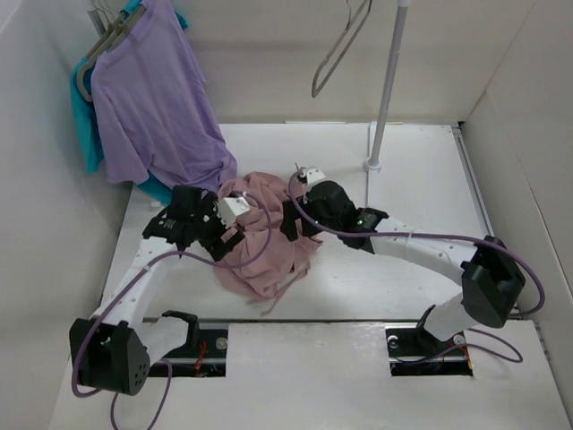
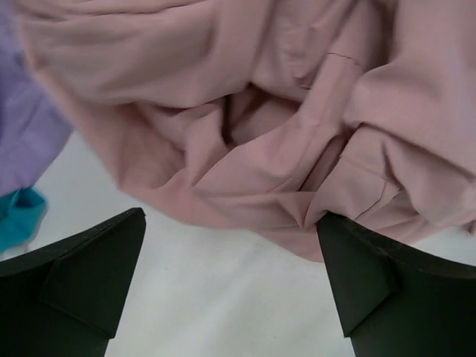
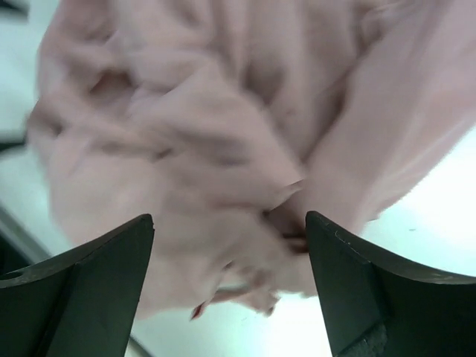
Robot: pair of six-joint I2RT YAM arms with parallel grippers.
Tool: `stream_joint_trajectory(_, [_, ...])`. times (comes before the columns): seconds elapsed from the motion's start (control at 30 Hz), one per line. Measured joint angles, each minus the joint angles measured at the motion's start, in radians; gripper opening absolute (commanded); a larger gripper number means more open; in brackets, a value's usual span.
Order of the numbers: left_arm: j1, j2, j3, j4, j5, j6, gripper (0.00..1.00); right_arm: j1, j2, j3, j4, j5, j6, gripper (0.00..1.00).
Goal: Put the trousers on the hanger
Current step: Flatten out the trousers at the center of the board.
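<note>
The trousers need to be spread for the hanger, so my left gripper will next grab them by their fold at the heap's edge (image 1: 236,247) (image 2: 242,210), opposite my right gripper.
The pink trousers lie crumpled in a heap on the white table between my two grippers. They fill the left wrist view (image 2: 260,119) and the right wrist view (image 3: 223,134). My left gripper (image 1: 226,235) is open at the heap's left edge, its jaws wide apart over bare table; the right fingertip (image 2: 357,260) touches a fold. My right gripper (image 1: 288,219) is open at the heap's right edge, with cloth between its spread jaws. The thin grey hanger (image 1: 340,45) hangs bare at the top, beside the pole.
A white pole (image 1: 385,90) stands on its base at the back of the table. A purple shirt (image 1: 157,98) and a teal shirt (image 1: 89,116) hang on thicker grey hangers at the back left, the purple hem close to my left gripper. White walls enclose the table.
</note>
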Motion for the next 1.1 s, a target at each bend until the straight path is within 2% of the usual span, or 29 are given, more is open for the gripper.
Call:
stream_joint_trajectory(0.13, [-0.087,0.101,0.000,-0.021,-0.005,0.066,0.99,-0.109,0.074,0.018,0.018,-0.040,0.041,0.84])
stream_joint_trajectory(0.17, [-0.111,0.126,0.000,-0.019,-0.010,0.071,0.91,-0.128,0.102,0.019,0.027,-0.051,0.044,0.83])
stream_joint_trajectory(0.2, [-0.133,0.149,0.000,-0.018,-0.016,0.074,0.78,-0.138,0.130,0.019,0.034,-0.075,0.049,0.82])
stream_joint_trajectory(0.23, [-0.149,0.167,-0.001,-0.018,-0.018,0.074,0.63,-0.143,0.161,0.019,0.038,-0.105,0.051,0.76])
stream_joint_trajectory(0.27, [-0.164,0.183,-0.001,-0.019,-0.017,0.073,0.34,-0.143,0.188,0.019,0.043,-0.132,0.051,0.68])
stream_joint_trajectory(0.3, [-0.167,0.185,-0.001,-0.019,-0.016,0.076,0.19,-0.141,0.214,0.019,0.048,-0.159,0.051,0.43])
stream_joint_trajectory(0.33, [-0.175,0.194,-0.002,-0.019,-0.013,0.069,0.07,-0.138,0.236,0.019,0.050,-0.181,0.049,0.29])
stream_joint_trajectory(0.37, [-0.175,0.195,-0.002,-0.017,-0.013,0.070,0.00,-0.136,0.253,0.019,0.051,-0.198,0.059,0.11])
stream_joint_trajectory(0.4, [-0.175,0.194,-0.003,-0.015,-0.013,0.067,0.00,-0.136,0.266,0.019,0.053,-0.216,0.058,0.00])
stream_joint_trajectory(0.6, [-0.167,0.145,-0.008,0.003,-0.087,0.018,0.00,-0.190,0.252,0.027,0.045,-0.287,0.084,0.00])
stream_joint_trajectory(0.67, [-0.129,0.121,0.029,0.005,-0.126,-0.006,0.00,-0.236,0.212,0.047,0.028,-0.294,0.088,0.00])
stream_joint_trajectory(0.83, [-0.038,0.139,0.372,0.036,-0.102,-0.043,0.00,-0.330,0.027,0.211,0.029,-0.304,0.116,0.00])
stream_joint_trajectory(0.93, [-0.033,0.135,0.577,0.059,-0.045,-0.043,0.00,-0.396,-0.116,0.272,0.049,-0.307,0.123,0.00])
stream_joint_trajectory(1.0, [-0.030,0.114,0.660,0.054,-0.053,-0.029,0.00,-0.432,-0.173,0.272,0.024,-0.277,0.113,0.00])
stream_joint_trajectory(1.1, [0.019,0.064,0.686,0.008,-0.056,-0.005,0.00,-0.608,-0.301,0.196,-0.008,-0.244,0.138,0.00])
